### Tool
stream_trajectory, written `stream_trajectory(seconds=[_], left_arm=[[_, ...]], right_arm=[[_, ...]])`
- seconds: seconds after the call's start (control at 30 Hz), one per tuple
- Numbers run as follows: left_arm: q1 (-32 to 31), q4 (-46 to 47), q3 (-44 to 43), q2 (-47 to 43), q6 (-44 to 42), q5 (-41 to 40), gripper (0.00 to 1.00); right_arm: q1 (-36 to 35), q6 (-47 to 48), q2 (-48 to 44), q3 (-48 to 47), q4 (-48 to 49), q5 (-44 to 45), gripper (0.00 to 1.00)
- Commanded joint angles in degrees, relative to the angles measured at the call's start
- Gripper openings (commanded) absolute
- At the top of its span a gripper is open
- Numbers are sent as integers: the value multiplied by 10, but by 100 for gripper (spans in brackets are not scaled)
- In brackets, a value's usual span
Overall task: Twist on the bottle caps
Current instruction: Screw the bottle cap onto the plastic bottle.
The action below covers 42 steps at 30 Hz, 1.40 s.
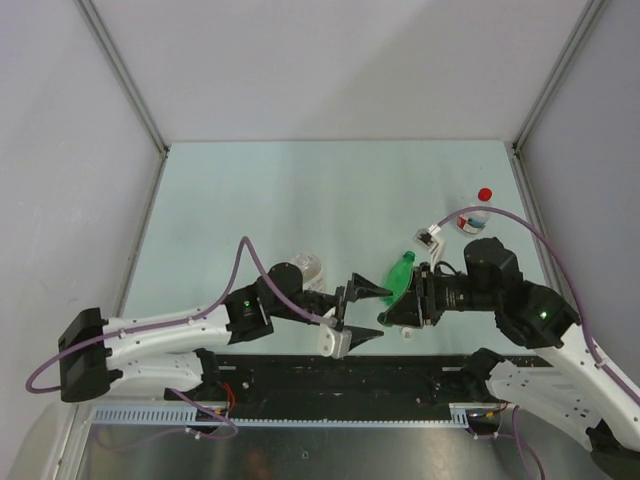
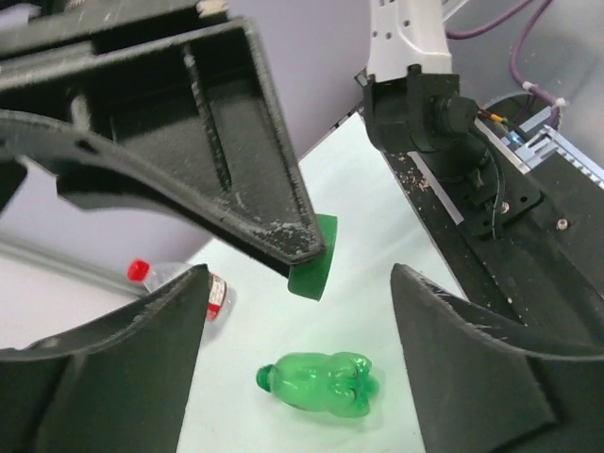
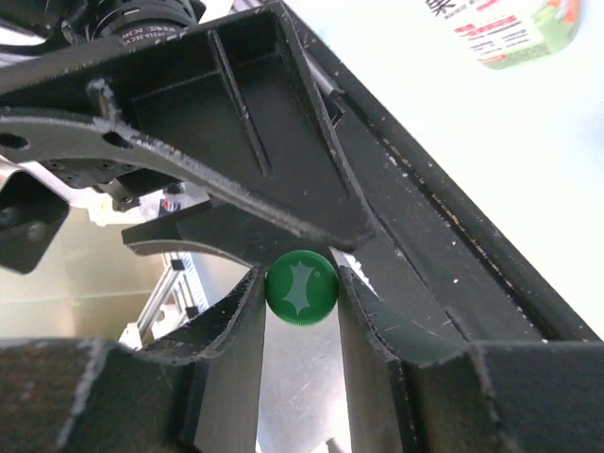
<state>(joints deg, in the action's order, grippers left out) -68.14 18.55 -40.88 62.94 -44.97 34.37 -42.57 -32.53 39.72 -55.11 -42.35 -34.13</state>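
The green bottle should be grabbed next by my left gripper around its body (image 2: 323,383). Its neck stays free that way, so my right gripper can screw on the green cap (image 2: 316,262).
My right gripper (image 3: 302,294) is shut on the green cap (image 3: 302,288), pinched at its fingertips above the table. In the left wrist view that green cap (image 2: 316,262) shows under a right finger, between my left gripper's (image 2: 300,311) spread fingers, which touch nothing. The green bottle (image 2: 321,382) lies on its side on the table below them, also the green bottle (image 1: 400,270) from above. The red cap (image 1: 485,194) sits on the small clear bottle (image 1: 474,218) at the far right. The two grippers (image 1: 380,312) meet tip to tip near the table's front edge. A white cap lies on the table near its front edge.
A wider clear bottle (image 1: 305,268) lies beside the left arm's wrist; its white label (image 3: 510,28) with red print shows in the right wrist view. The black base rail (image 1: 330,375) runs along the near edge. Grey walls enclose the table on three sides.
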Motion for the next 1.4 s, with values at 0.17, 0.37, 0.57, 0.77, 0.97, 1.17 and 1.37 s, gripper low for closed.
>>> stream_trajectory(seconds=[0.17,0.37,0.57,0.77,0.97,1.17,1.37], left_arm=[[0,33,-69,52,254,-160,99],[29,48,-86,109,514,-373,99],[131,10,-155,257,697,-223,99],[140,-71,-245,367,708,-253,99],[120,-193,-326,453,713,-333,99],[97,-250,-374,503,708,-390,98],[80,-286,-416,544,696,-420,91]], right_arm=[[14,-25,-63,-72,-64,214,18],[14,-53,-123,-79,-115,472,18],[14,-41,-143,-79,-118,581,20],[14,-29,-145,-77,-113,584,20],[14,-21,-152,-70,-107,587,21],[14,-20,-152,-65,-107,588,21],[14,-19,-153,-62,-112,594,21]])
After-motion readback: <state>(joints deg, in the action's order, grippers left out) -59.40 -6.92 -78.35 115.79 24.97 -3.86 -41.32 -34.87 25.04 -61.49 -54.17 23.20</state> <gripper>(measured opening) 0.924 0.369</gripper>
